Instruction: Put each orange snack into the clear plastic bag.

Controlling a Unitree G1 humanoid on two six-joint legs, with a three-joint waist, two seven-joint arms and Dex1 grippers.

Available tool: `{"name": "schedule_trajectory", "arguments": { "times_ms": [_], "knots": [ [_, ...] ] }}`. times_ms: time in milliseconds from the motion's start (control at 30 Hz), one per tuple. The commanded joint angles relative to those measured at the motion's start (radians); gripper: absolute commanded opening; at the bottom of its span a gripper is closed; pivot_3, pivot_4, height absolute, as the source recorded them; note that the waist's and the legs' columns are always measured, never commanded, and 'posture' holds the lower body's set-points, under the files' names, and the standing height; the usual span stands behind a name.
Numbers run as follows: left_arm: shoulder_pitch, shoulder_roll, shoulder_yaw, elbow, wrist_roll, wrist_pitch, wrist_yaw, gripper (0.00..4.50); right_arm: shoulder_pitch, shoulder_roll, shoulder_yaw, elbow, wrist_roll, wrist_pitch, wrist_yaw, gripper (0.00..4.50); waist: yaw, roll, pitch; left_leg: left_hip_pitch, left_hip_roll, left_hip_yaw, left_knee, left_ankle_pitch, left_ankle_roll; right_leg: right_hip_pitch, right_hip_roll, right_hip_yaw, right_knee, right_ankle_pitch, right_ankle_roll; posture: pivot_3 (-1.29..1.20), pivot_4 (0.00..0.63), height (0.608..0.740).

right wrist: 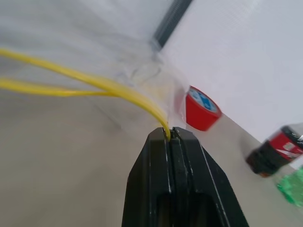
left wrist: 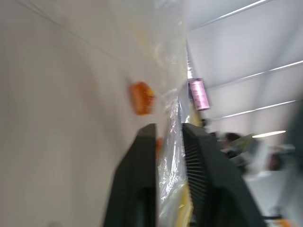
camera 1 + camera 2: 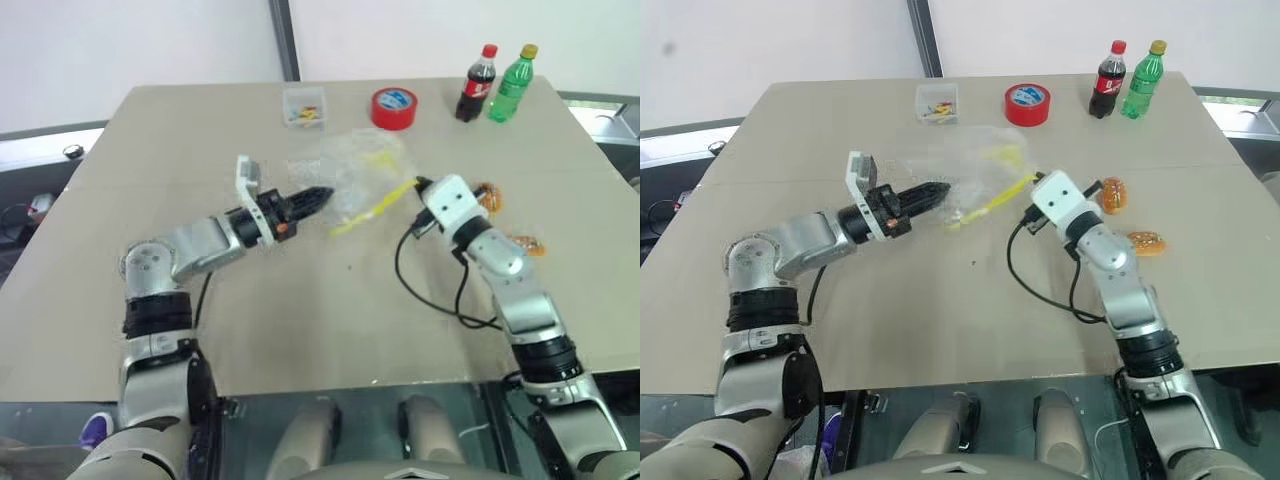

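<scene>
The bag has its yellow seal strip [image 3: 372,212] standing up, while the bag's clear film [image 3: 350,165] lies crumpled and slack. My left gripper will pinch the bag by that strip next.
The clear plastic bag [image 3: 352,162] lies crumpled mid-table, its yellow seal strip [image 3: 992,200] lifted off the surface. My right gripper [image 1: 169,130] is shut on one end of that strip, seen too in the head view [image 3: 418,186]. My left gripper [image 3: 318,197] reaches in from the other side. Its fingers [image 2: 144,156] stand apart with the bag's film hanging between them. Two orange snacks [image 3: 1114,194] [image 3: 1146,242] lie on the table just right of my right arm, outside the bag. One orange snack [image 2: 141,98] shows through the film.
At the table's far edge stand a small clear box [image 3: 304,106], a red tape roll [image 3: 394,108], a cola bottle [image 3: 478,84] and a green bottle [image 3: 512,84]. A black cable [image 3: 430,290] loops on the table beside my right arm.
</scene>
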Motion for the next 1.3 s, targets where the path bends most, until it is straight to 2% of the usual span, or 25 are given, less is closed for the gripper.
{"name": "schedule_trajectory", "arguments": {
  "times_ms": [33,133,167,267,333,600,800,1300],
  "knots": [
    [0.032,0.076,-0.163,-0.257,0.37,-0.262,-0.166,2.72,-0.073,-0.051,0.001,0.015,-0.018,0.019,0.052,0.0,0.0,0.0,0.0,0.0,0.0,0.0,-0.001,0.0,0.0,0.0,0.0,0.0,0.0,0.0,0.0,0.0,0.15,0.74],
    [0.103,0.145,-0.304,-0.408,0.697,-0.533,-0.263,4.05,-0.135,-0.082,0.028,0.065,-0.022,0.06,0.115,0.0,-0.002,0.0,0.0,0.001,0.002,0.002,-0.004,0.0,0.0,0.0,0.001,0.001,-0.004,0.001,-0.001,0.0,0.15,0.74],
    [0.122,0.179,-0.357,-0.46,0.812,-0.597,-0.264,4.05,-0.158,-0.085,0.038,0.086,-0.031,0.081,0.126,0.0,-0.003,0.0,0.0,0.001,0.003,0.003,-0.005,0.0,0.0,0.0,0.002,0.001,-0.006,0.002,-0.003,0.0,0.15,0.74],
    [0.143,0.21,-0.414,-0.579,0.96,-0.638,-0.247,4.05,-0.224,-0.088,0.067,0.141,-0.072,0.159,0.139,0.0,0.001,0.0,0.001,0.001,0.005,0.003,-0.007,0.0,0.0,0.0,0.003,0.001,-0.01,0.003,-0.004,0.0,0.15,0.74],
    [0.145,0.211,-0.428,-0.628,1.009,-0.628,-0.252,4.05,-0.261,-0.088,0.084,0.176,-0.099,0.187,0.131,0.0,0.002,0.0,0.001,-0.001,0.005,0.003,-0.008,0.0,0.0,-0.001,0.003,0.001,-0.01,0.003,-0.004,0.0,0.15,0.74],
    [0.075,0.197,-0.529,-0.736,1.224,-0.372,-0.18,4.05,-0.361,-0.047,0.139,0.253,-0.151,0.23,0.126,0.0,0.0,0.0,0.001,0.0,0.005,0.003,-0.007,0.0,0.0,-0.001,0.005,0.0,-0.009,0.003,-0.004,0.0,0.15,0.74],
    [0.046,0.111,-0.553,-0.749,1.24,-0.234,-0.196,4.05,-0.374,-0.007,0.152,0.254,-0.167,0.271,0.111,0.0,0.0,0.0,0.001,-0.001,0.006,0.002,-0.007,0.0,0.0,-0.001,0.005,0.0,-0.009,0.003,-0.004,0.0,0.15,0.74],
    [-0.012,0.109,-0.65,-0.661,1.382,-0.212,-0.259,4.05,-0.359,0.056,0.148,0.171,-0.168,0.376,0.091,0.0,-0.001,0.0,0.001,-0.001,0.007,0.002,-0.007,0.0,0.0,-0.001,0.007,0.0,-0.009,0.003,-0.004,0.0,0.15,0.74]
  ]
}}
